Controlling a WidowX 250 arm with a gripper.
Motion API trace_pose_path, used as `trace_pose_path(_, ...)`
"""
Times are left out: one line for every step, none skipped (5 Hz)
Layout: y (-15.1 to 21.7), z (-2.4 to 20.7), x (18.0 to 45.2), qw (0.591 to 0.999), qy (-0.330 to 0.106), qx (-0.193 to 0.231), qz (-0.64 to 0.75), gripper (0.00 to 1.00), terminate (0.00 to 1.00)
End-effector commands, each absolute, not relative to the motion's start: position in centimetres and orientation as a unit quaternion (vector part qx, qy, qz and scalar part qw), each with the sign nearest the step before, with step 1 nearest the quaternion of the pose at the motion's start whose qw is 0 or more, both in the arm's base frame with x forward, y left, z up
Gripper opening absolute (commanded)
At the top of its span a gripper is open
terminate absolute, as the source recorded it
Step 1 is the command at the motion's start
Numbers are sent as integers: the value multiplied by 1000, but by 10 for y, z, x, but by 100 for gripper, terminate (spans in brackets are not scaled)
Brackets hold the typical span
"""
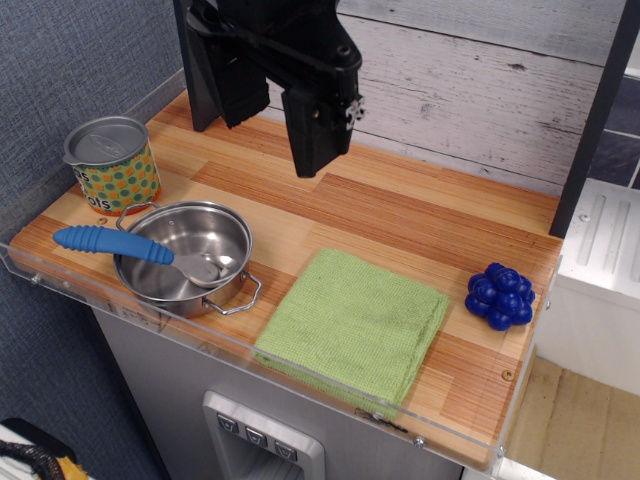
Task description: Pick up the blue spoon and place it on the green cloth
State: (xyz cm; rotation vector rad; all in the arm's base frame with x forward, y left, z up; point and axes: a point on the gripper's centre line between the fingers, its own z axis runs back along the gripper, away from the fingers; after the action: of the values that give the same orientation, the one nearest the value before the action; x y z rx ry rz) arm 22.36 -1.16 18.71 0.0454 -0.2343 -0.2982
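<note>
My gripper should next take the blue spoon by its middle, where handle meets metal (pixel 172 258), to lay it on the green cloth (pixel 352 320).
The blue spoon (pixel 112 243) rests across the steel pot (pixel 232 232) at the front left. Its ribbed blue handle sticks out over the pot's left rim and its silver bowl lies inside the pot. The green cloth (pixel 352 320) lies flat at the front middle, just right of the pot. My gripper (pixel 270 115) hangs high over the counter, well above the pot and the cloth. Its two black fingers (pixel 315 135) stand apart, open and empty.
A can with orange and green dots (pixel 110 165) stands behind the pot at the left. A dark blue grape-like cluster (pixel 500 297) sits right of the cloth. A clear plastic lip (pixel 150 318) runs along the counter's front and right edges. A grey plank wall is behind.
</note>
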Motion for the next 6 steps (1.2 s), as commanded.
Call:
trace_pose_path(-12, 187, 224, 982, -116, 23, -148, 100, 0)
trace_pose_path(12, 174, 227, 978, -81, 72, -176, 100, 0)
trace_pose_path(46, 159, 234, 956, -23, 110, -271, 100, 0)
trace_pose_path(74, 142, 242, 913, -11, 115, -391, 100, 0)
trace_pose_path(97, 123, 248, 872, 4, 81, -482, 100, 0)
trace_pose_path(110, 108, 247, 834, 45, 35, -548, 100, 0)
